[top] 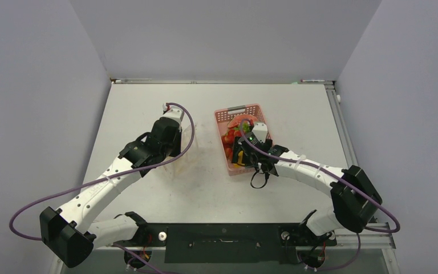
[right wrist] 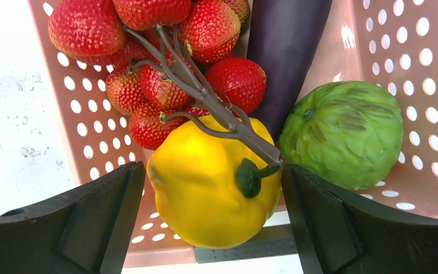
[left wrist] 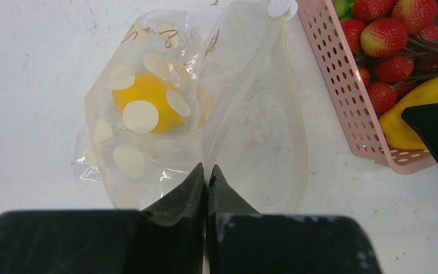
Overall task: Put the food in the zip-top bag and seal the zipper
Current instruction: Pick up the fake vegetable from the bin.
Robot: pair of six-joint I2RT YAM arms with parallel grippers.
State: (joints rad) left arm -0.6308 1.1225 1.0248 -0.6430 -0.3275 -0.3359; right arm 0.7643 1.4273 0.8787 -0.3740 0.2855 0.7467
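I need to close my right gripper on the yellow bell pepper [top: 240, 158] now, because the gripper's fingers reach down on both sides of the pepper.
The clear zip-top bag [left wrist: 245, 114] lies on the table with its mouth spread open, and a yellow lemon [left wrist: 148, 103] is inside it. Its zipper [left wrist: 303, 137] curves along the right edge of the mouth. My left gripper [left wrist: 207, 170] is shut on the bag's near mouth edge. In the pink basket [right wrist: 91, 137], my right gripper [right wrist: 212, 168] stands open around the yellow bell pepper [right wrist: 205, 194], one finger on each side and not squeezing it. Behind the pepper lie a cluster of red fruits on a stem [right wrist: 165, 68], the dark purple eggplant [right wrist: 285, 45] and a green piece [right wrist: 342, 134].
The pink basket [top: 223, 117] sits right of centre on the white table [top: 296, 120], with the bag [top: 185, 157] to its left. Grey walls close off the back and both sides. The basket's near rim lies just under the right fingers.
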